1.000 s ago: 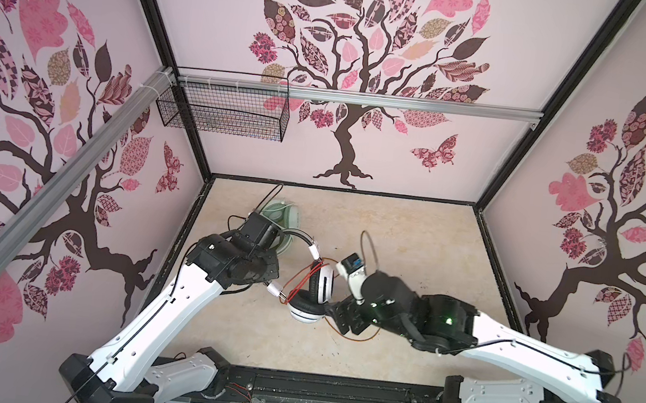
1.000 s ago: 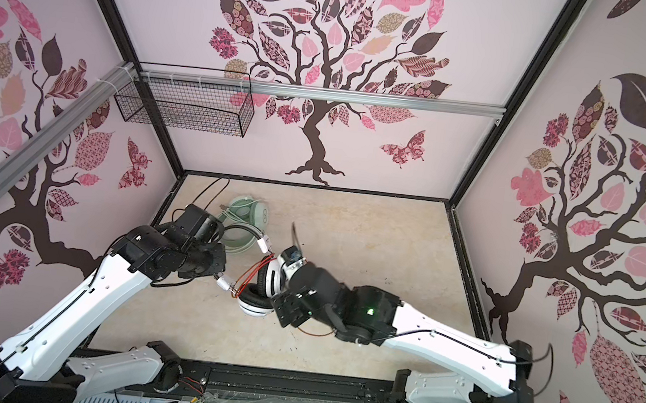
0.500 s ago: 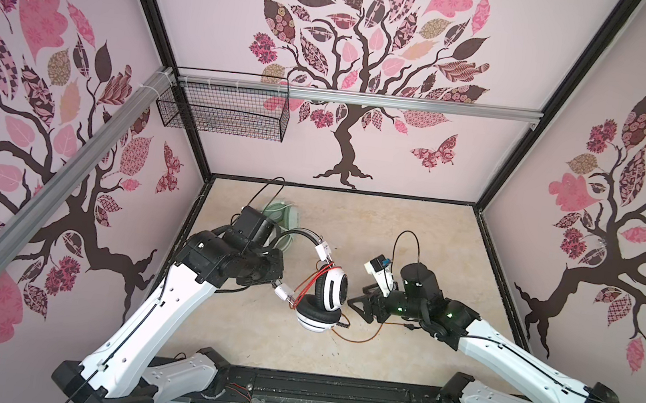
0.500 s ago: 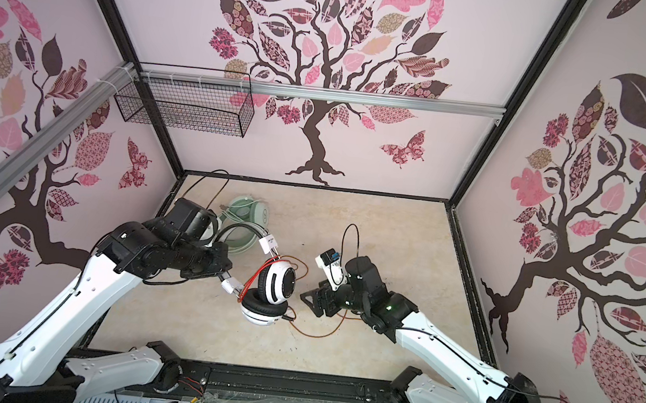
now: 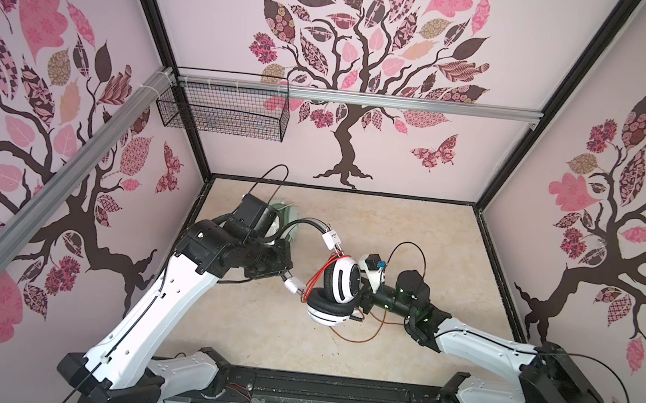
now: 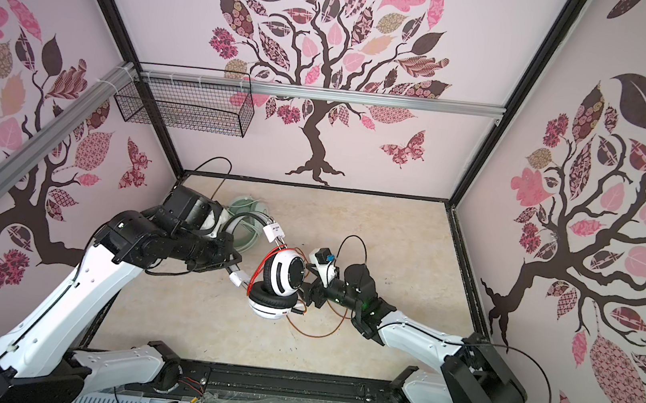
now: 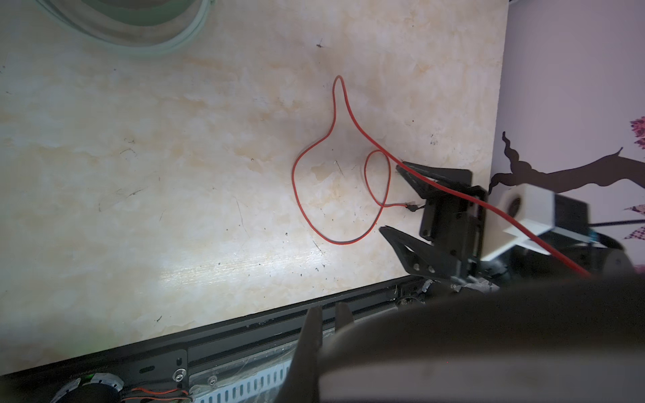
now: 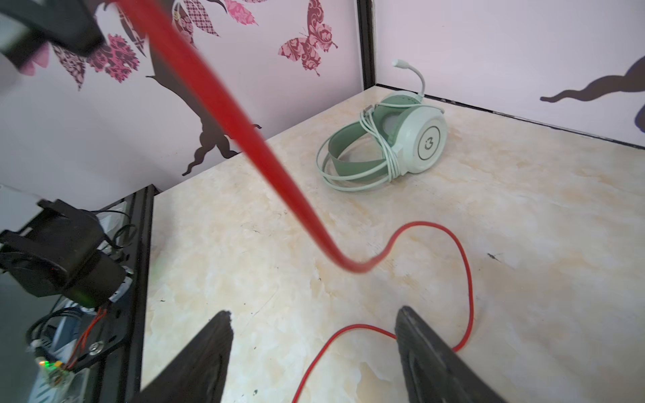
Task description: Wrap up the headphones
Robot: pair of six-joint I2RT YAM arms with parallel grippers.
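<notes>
The right gripper grabs the orange-red cable next on the part just beyond the ear cups, to wrap the cable round the headphones.
The white-and-black headphones (image 5: 337, 292) (image 6: 280, 279) hang above the table's middle, with my left gripper (image 5: 287, 281) (image 6: 235, 272) (image 7: 328, 312) shut on the black headband near a white slider. Their orange-red cable (image 5: 363, 333) (image 6: 318, 327) (image 7: 296, 188) (image 8: 467, 279) trails down from the cups and loops on the table. My right gripper (image 5: 361, 299) (image 6: 312, 289) (image 7: 391, 199) (image 8: 314, 312) stands open just right of the ear cups, low over the cable loop and holding nothing. The mint-green headphones (image 5: 284, 212) (image 6: 247, 210) (image 8: 401, 139) lie at the back left with their pale cable wound round them.
A black wire basket (image 5: 223, 109) (image 6: 182, 103) hangs on the back wall at the left. Walls close in the table on three sides. A black frame rail (image 5: 332, 388) (image 7: 209, 335) runs along the front edge. The left arm (image 5: 223, 249) partly covers the mint-green pair.
My right gripper drew back to the right and down beside the ear cups, and its jaws narrowed a little. The left gripper carried the white-and-black headphones slightly right.
</notes>
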